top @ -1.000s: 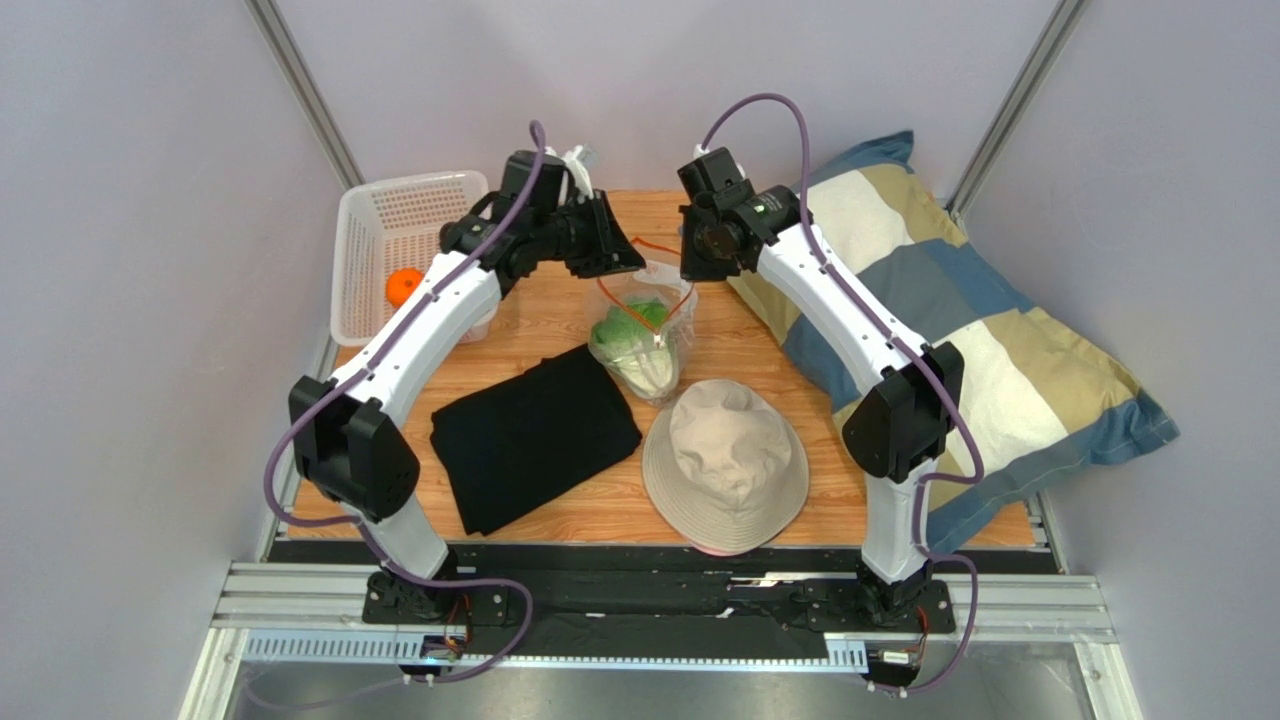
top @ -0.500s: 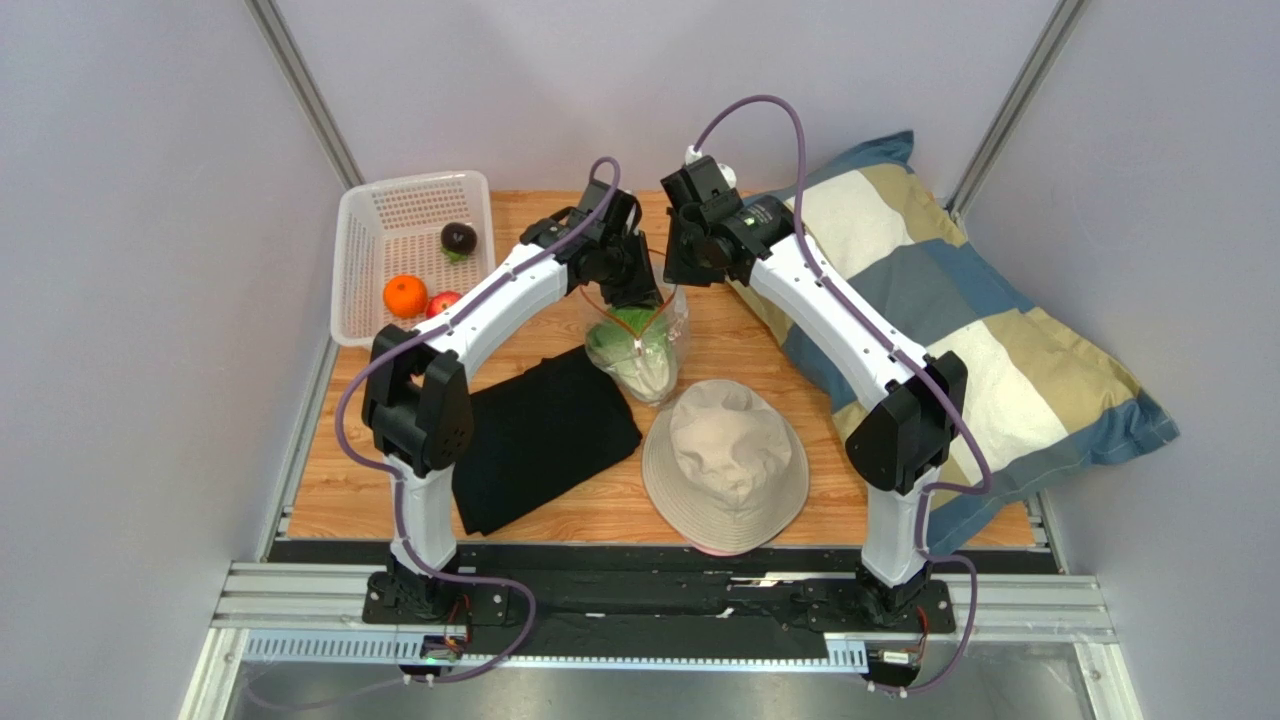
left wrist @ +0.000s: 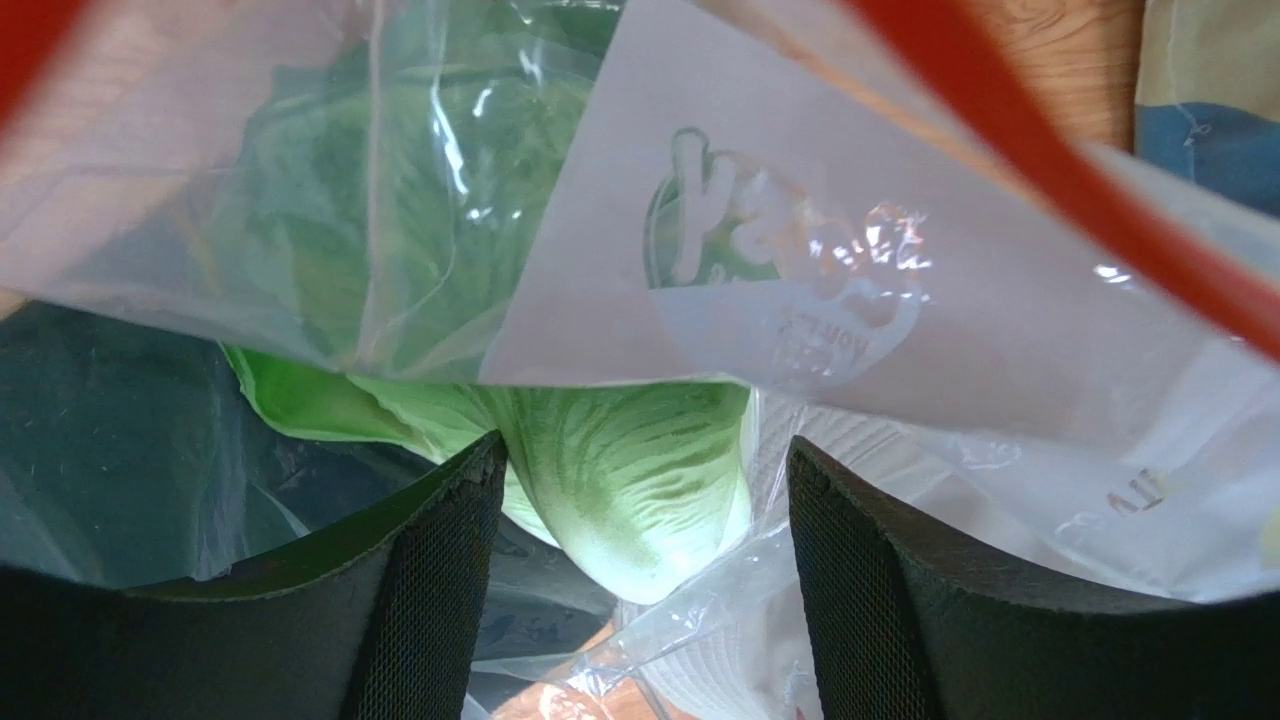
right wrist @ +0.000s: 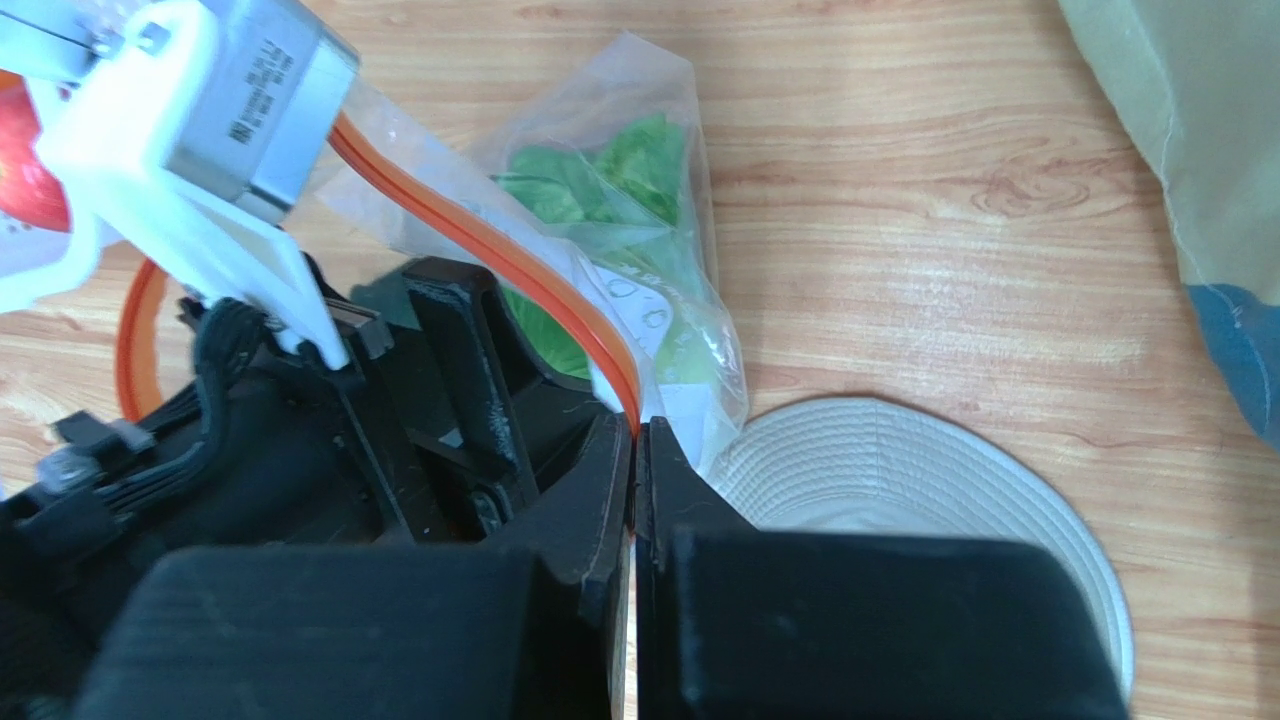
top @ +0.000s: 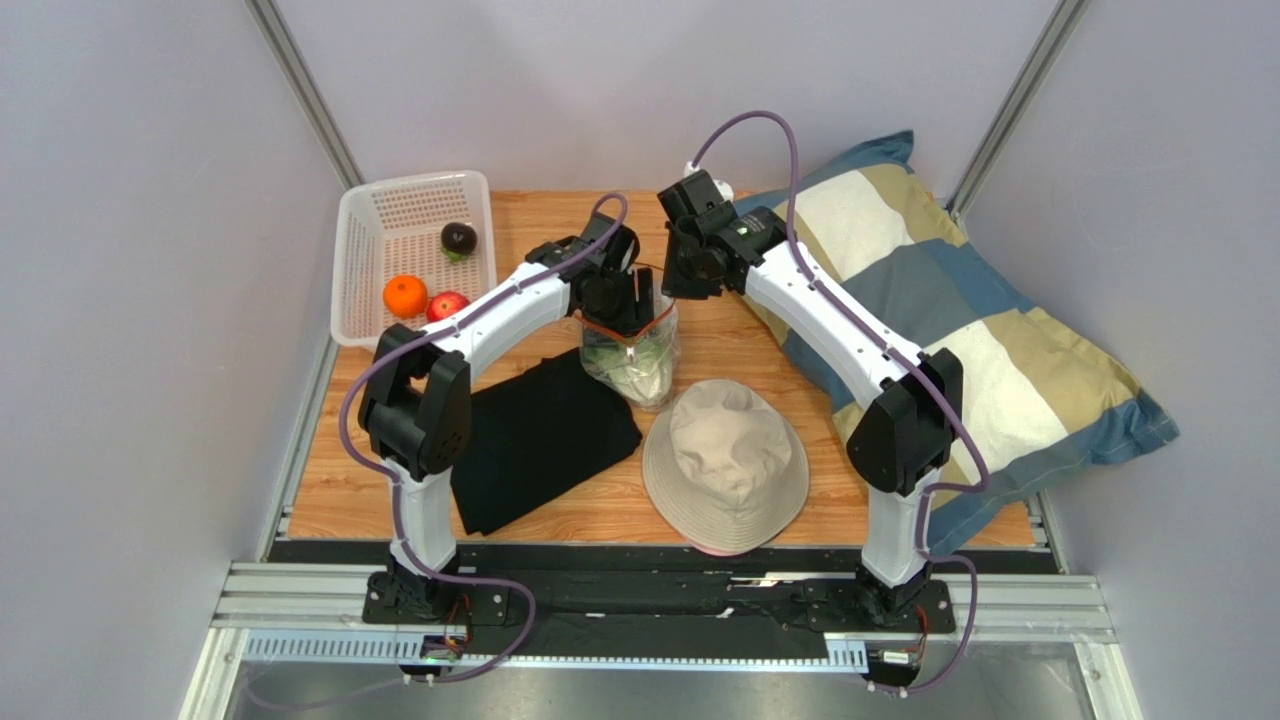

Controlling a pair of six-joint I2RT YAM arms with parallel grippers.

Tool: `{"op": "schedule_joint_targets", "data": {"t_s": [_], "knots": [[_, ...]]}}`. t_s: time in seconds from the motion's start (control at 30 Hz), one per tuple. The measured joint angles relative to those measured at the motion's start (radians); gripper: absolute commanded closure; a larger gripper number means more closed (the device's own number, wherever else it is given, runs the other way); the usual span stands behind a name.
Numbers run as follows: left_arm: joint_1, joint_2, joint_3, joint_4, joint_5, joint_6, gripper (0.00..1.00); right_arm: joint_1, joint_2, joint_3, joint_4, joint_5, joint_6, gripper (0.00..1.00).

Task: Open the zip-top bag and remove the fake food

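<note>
My fingers, lined up with the cabbage, stop above its pale end [top: 651, 381] [left wrist: 643, 528], so my left gripper lowers and only then closes on the cabbage.
The zip-top bag [top: 643, 365] lies mid-table, its mouth lifted toward the back. My right gripper [right wrist: 633, 431] is shut on the bag's orange-red zip strip [right wrist: 496, 248] and holds that edge up. My left gripper [left wrist: 643, 483] is open inside the bag's mouth, its fingers [left wrist: 436, 585] on either side of the pale green cabbage [left wrist: 594, 450]. The clear plastic and white label [left wrist: 781, 285] drape above it. In the top view the left gripper [top: 619, 305] sits right beside the right gripper [top: 666, 282]. The orange fruit [top: 403, 294], red apple [top: 445, 305] and dark fruit [top: 458, 237] lie in the white basket [top: 361, 225].
A black cloth [top: 534, 435] lies left of the bag. A beige bucket hat [top: 726, 462] sits just in front of the bag. A striped pillow [top: 962, 330] fills the right side. The basket stands at the back left corner.
My left arm came down from above the bag into the bag's mouth, and its jaws opened wide. The right gripper kept its hold on the zip strip.
</note>
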Motion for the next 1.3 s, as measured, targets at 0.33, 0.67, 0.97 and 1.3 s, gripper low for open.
{"op": "schedule_joint_targets", "data": {"t_s": [0.33,0.67,0.97,1.3], "knots": [[0.000,0.035,0.003,0.001,0.006,0.002,0.13,0.000,0.000,-0.035,0.009,-0.033,0.006,1.00],[-0.002,0.079,0.006,-0.017,-0.030,0.000,0.19,0.002,0.000,-0.035,0.009,-0.046,0.005,1.00],[-0.001,0.121,0.026,-0.015,-0.030,0.035,0.73,0.002,0.000,-0.036,0.009,-0.070,-0.009,0.73],[0.064,0.105,0.053,0.006,0.064,0.095,1.00,-0.053,-0.057,-0.083,0.016,-0.165,-0.064,0.20]]}}
